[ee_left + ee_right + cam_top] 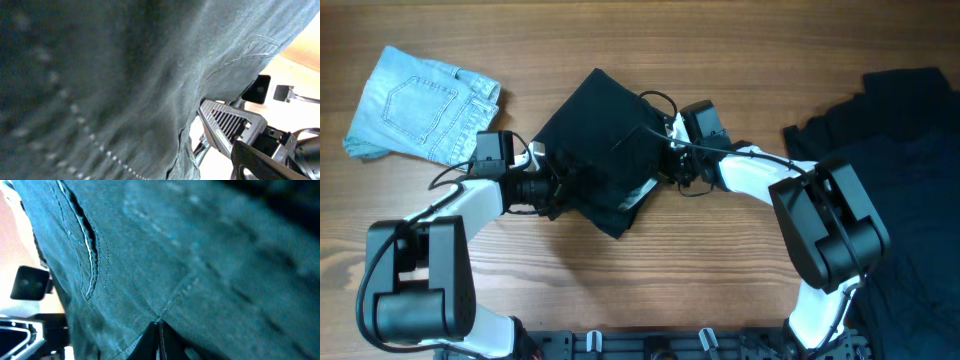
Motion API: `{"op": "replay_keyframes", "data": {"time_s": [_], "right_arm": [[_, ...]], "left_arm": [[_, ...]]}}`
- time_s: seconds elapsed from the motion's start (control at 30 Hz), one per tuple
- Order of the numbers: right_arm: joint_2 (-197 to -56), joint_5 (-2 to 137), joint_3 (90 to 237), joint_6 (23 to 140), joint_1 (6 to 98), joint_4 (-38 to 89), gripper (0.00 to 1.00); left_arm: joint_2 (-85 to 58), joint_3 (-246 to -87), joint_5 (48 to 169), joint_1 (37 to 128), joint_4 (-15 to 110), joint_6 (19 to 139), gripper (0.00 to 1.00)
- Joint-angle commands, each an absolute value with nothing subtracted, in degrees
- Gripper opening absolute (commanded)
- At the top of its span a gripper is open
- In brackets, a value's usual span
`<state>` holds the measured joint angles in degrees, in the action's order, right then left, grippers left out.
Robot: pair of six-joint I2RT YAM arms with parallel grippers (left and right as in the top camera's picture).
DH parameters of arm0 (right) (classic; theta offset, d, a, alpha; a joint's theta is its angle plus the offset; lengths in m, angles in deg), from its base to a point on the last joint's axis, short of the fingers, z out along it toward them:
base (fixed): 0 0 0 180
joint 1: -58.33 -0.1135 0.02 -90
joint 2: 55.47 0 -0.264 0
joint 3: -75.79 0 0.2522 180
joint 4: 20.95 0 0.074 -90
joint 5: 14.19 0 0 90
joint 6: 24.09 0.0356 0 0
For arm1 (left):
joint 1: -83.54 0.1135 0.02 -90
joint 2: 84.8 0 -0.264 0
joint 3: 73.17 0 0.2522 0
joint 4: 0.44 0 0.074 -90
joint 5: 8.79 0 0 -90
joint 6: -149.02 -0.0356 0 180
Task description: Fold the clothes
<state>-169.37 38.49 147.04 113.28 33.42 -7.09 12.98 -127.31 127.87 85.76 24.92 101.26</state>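
Note:
My left gripper picks up the bunched black shorts [592,140] by their edge nearest the light-blue denim pair [420,105] next, to lay them onto that pair.
The black shorts [605,135] lie bunched at the table's middle, with a strip of pale lining [640,194] showing at the lower edge. My left gripper [558,188] is at their left edge; black fabric [125,75] fills most of its wrist view and hides all but one finger. My right gripper [672,160] is at their right edge. In its wrist view the fingers [159,332] are pinched shut on a seam of the shorts [200,255]. The light-blue denim pair [420,105] lies flat at the far left. Several dark garments [910,160] are heaped at the right.
The wooden table [720,270] shows around the garments. The right arm's gripper body [235,125] shows beneath the raised fabric in the left wrist view, close to my left gripper. A black cable [660,98] loops behind the shorts.

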Motion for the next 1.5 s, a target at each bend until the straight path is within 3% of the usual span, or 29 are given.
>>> {"op": "replay_keyframes", "data": {"time_s": [0.0,0.1,0.17,0.23,0.3,0.37,0.53,0.67,0.77,0.9,1.07,1.23,1.37,1.47], "right_arm": [[-171.3,36.7,147.0,117.1,33.2,-7.9,0.05],[-171.3,36.7,147.0,116.9,33.2,-7.6,0.05],[-171.3,36.5,147.0,116.9,33.2,-7.5,0.05],[-171.3,36.2,147.0,116.9,33.2,-7.5,0.05],[-171.3,34.8,147.0,116.8,33.2,-7.7,0.05],[-170.1,30.7,147.0,115.1,33.4,-7.8,0.06],[-148.7,31.5,147.0,111.0,35.2,0.1,0.08],[-133.6,38.5,147.0,97.4,35.3,1.9,0.2],[-133.0,39.0,147.0,95.8,35.3,6.9,0.21],[-134.6,41.4,147.0,95.9,35.3,7.7,0.2],[-134.9,42.3,147.0,96.0,35.3,8.0,0.2],[-134.9,44.6,147.0,96.4,35.3,10.9,0.21],[-134.9,45.4,147.0,97.6,35.3,11.6,0.22],[-134.9,45.4,147.0,97.6,35.3,13.9,0.22]], "left_arm": [[19.6,-124.4,120.9,85.5,20.4,101.8,0.89],[23.4,-124.4,117.1,85.5,17.9,110.8,0.71],[23.4,-124.4,116.9,85.5,10.1,111.0,0.66],[23.4,-124.4,117.0,85.5,6.8,110.9,0.48],[23.4,-124.4,117.0,85.5,6.9,110.2,0.17],[23.2,-124.4,118.6,85.6,7.0,107.7,0.04],[13.2,-125.5,126.2,86.9,12.5,101.6,0.04],[-1.4,-128.9,127.9,96.2,13.3,101.7,0.04],[-4.4,-131.8,137.1,105.3,0.4,106.5,0.04],[-3.0,-134.2,136.6,112.4,-10.5,109.8,0.04],[4.0,-142.1,133.2,113.5,-22.5,116.6,0.04],[16.9,-158.1,131.4,113.0,-22.2,118.0,0.04],[23.7,-161.7,127.3,110.2,-22.2,119.3,0.04],[24.5,-161.7,121.4,110.2,-13.5,114.8,0.04]]}}
